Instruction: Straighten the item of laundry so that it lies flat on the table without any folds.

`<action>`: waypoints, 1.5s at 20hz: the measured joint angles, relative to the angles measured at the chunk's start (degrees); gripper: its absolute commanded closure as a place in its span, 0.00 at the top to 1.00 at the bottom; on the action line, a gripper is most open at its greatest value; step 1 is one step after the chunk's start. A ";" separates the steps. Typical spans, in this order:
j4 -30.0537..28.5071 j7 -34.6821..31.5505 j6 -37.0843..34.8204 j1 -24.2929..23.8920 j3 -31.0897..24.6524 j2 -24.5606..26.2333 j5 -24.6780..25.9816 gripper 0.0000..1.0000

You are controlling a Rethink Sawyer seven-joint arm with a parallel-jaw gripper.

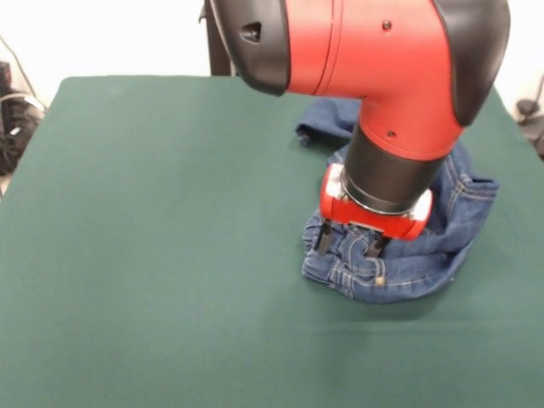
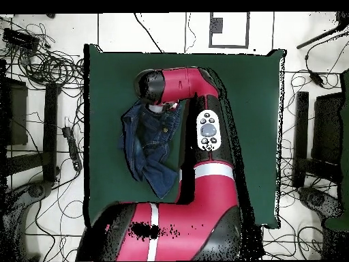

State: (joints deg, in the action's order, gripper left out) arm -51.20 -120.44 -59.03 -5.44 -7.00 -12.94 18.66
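Observation:
My gripper should next grab the crumpled jeans by their waistband (image 1: 342, 272) to spread them flat.
The item of laundry (image 1: 408, 259), a small pair of blue jeans, lies crumpled on the right half of the green table (image 1: 153, 212). Its waistband with a brass button faces the near edge, and a leg end sticks out behind the arm. My gripper (image 1: 348, 244) stands low over the waistband, its two dark fingers (image 1: 323, 240) apart with bunched denim between them. In the overhead view the jeans (image 2: 150, 147) spread toward the left edge of the table (image 2: 252, 102), with the arm's head covering the gripper.
The red arm (image 2: 204, 129) reaches across the middle of the table in the overhead view. Cables (image 2: 48, 65) and dark equipment lie on the floor around the table. More cables (image 1: 13, 119) show at the left edge of the front view.

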 measured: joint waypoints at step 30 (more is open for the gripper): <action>-6.82 1.74 1.44 -7.08 -2.74 -15.55 0.21 0.00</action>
State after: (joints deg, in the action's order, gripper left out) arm -58.02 -118.70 -57.59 -12.52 -9.74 -28.49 18.88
